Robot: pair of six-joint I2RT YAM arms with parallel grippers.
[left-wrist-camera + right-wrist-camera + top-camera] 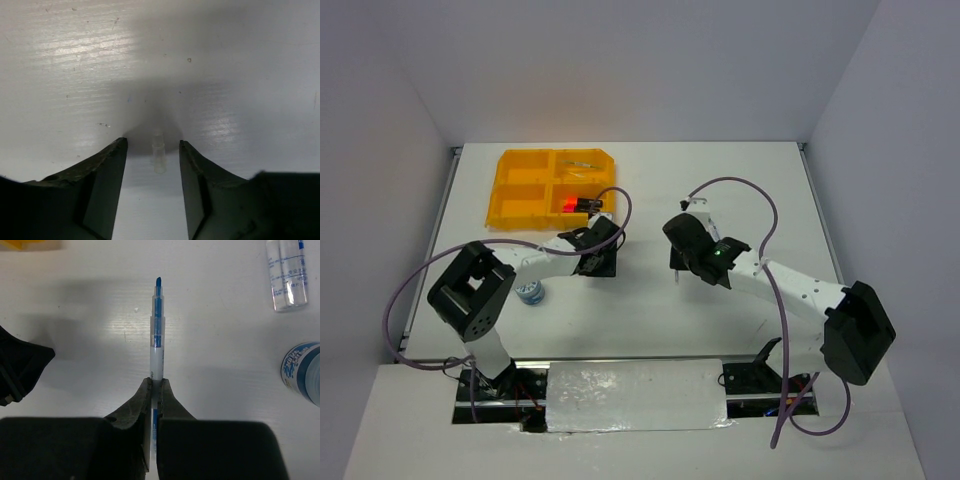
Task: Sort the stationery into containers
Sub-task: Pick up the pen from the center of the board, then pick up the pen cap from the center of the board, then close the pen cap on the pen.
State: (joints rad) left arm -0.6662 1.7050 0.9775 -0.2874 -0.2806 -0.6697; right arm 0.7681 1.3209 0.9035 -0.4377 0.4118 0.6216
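My left gripper will leave the small clear tube (pixel 159 157) on the tabletop if I lift it now, because its fingers are open.
The orange-yellow tray (pixel 520 205) stands at the back left, with a red-capped marker (pixel 575 205) and thin pens (pixel 578 160) in its compartments. My right gripper (pixel 156 385) is shut on a white pen with a blue tip (pixel 157 325) and holds it over the table at mid right (pixel 678 262). My left gripper (pixel 152 145) is open just in front of the tray (pixel 592 245), its jaws on either side of a small clear tube (pixel 159 157) lying on the table. A clear bottle (pixel 286 275) and a grey-blue roll (pixel 302 372) lie on the table.
Another roll shows in the top view (pixel 530 292), beside the left arm. A corner of the tray (pixel 20 244) and the left gripper's dark body (pixel 20 370) show in the right wrist view. White walls close in the table.
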